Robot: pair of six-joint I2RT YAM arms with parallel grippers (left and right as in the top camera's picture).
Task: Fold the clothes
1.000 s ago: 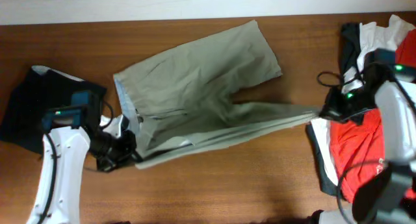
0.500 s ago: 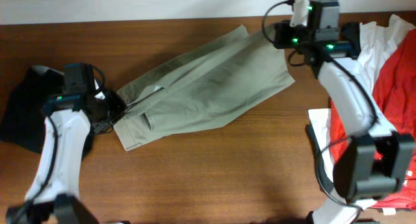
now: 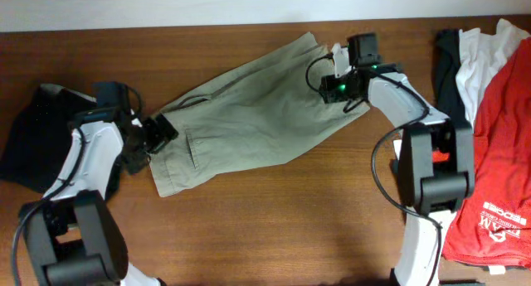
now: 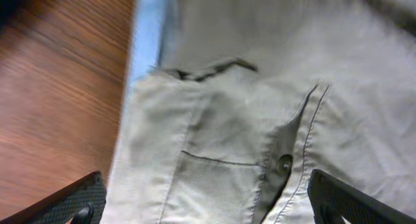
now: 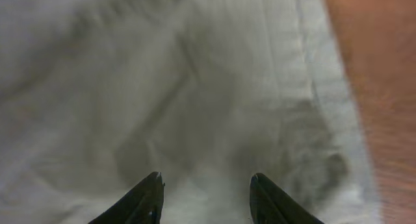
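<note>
My left gripper needs to take hold of the khaki shorts (image 3: pixel 249 120) next by the waistband end, so it can fold that end over the rest.
The khaki shorts (image 3: pixel 249 120) lie folded lengthwise, running diagonally from lower left to upper right on the wooden table (image 3: pixel 274 228). My left gripper (image 3: pixel 156 133) hovers at the waistband end. In the left wrist view the left gripper (image 4: pixel 208 208) stands wide open over the button (image 4: pixel 284 164) and pocket, beside the pale blue inner waistband (image 4: pixel 146 42). My right gripper (image 3: pixel 333 87) is over the leg end; the right wrist view shows the right gripper (image 5: pixel 205 176) open, with bare khaki cloth (image 5: pixel 195 87) between its fingers.
A black garment (image 3: pixel 33 145) lies at the far left beside the left arm. At the right edge sits a pile with a red printed T-shirt (image 3: pixel 489 153), a white garment (image 3: pixel 474 50) and a black one (image 3: pixel 445 46).
The stretched-out leg was carried up and over, so the shorts now lie folded in half. Both grippers have let go and opened; the right one dropped back over the leg end.
</note>
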